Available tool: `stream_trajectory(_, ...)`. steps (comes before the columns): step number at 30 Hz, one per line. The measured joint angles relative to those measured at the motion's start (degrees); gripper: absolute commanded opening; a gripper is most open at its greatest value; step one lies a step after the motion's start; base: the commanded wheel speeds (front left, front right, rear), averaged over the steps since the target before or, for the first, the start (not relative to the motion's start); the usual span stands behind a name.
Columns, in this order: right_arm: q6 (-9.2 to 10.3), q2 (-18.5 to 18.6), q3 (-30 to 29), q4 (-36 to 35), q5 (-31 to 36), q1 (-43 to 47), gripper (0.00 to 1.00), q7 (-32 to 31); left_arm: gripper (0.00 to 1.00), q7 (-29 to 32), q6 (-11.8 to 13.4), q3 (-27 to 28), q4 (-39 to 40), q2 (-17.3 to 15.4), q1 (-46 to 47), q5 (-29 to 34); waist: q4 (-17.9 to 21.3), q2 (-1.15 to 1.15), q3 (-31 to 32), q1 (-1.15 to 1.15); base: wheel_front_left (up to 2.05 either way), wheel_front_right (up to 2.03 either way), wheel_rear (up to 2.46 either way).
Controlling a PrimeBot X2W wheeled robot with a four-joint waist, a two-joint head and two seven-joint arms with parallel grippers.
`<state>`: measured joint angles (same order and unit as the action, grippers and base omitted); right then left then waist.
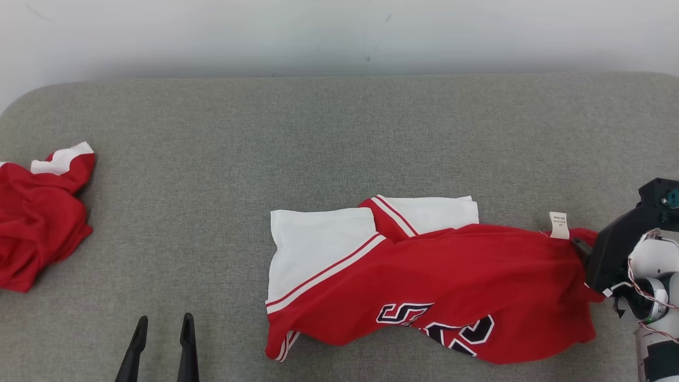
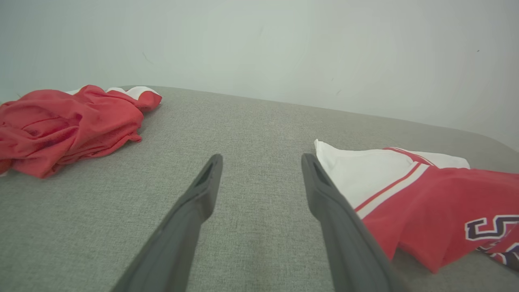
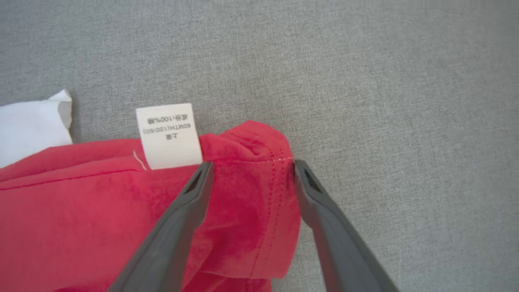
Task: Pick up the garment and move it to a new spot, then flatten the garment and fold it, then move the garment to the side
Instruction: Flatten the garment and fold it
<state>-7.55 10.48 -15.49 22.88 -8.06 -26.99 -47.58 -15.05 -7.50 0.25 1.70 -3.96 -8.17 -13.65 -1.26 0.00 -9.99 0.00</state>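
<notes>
Next, my right gripper grabs the garment by its red hem corner point(image 1: 584, 238). The cloth bunches into a raised fold there, while the garment's body point(image 1: 471, 267) lies slack.
The garment point(image 1: 424, 286), a red jersey with white sleeves and dark numbers, lies crumpled at centre right of the grey padded table point(image 1: 318, 132). A white label point(image 1: 558, 225) sticks up at its right end. My right gripper point(image 3: 251, 164) is open over that end, one finger on each side of the red hem corner point(image 3: 259, 178), just right of the label point(image 3: 168, 136). In the head view its dark wrist point(image 1: 615, 254) covers the garment's right edge. My left gripper point(image 1: 164, 318) stands open over bare table, left of the garment point(image 2: 425, 202), with nothing between its fingers point(image 2: 202, 190).
A second red and white garment point(image 1: 37, 223) lies bunched at the table's far left edge, also in the left wrist view point(image 2: 69, 125). A pale wall point(image 1: 339, 32) runs behind the table. Bare grey surface lies between the two garments and behind them.
</notes>
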Motion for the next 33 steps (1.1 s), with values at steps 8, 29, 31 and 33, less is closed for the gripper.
stream_trajectory(8,0.00,0.8,0.9,1.2,0.1,0.0,0.97,1.2,1.00,0.0,0.0,-0.3,-0.1,0.0,0.0,0.0,0.1,0.00,0.3,0.00,0.00,0.00,0.00)
stream_trajectory(29,0.00,0.9,1.7,-1.6,0.8,-1.5,0.00,6.3,1.00,0.0,0.0,0.0,-0.2,-0.1,0.0,-0.1,-0.7,0.00,-0.2,0.00,0.00,0.00,0.00)
stream_trajectory(31,0.00,0.8,1.2,-2.5,1.2,-1.7,0.00,7.1,1.00,0.0,0.0,0.0,-0.2,-0.1,0.1,-0.1,-0.7,0.00,-0.2,0.00,0.00,0.00,0.00)
stream_trajectory(33,0.00,0.4,0.9,-3.5,1.3,-2.3,0.00,8.1,1.00,0.0,0.0,0.0,-0.2,0.0,0.1,-0.1,-0.7,0.00,-0.3,0.00,0.00,0.00,0.00)
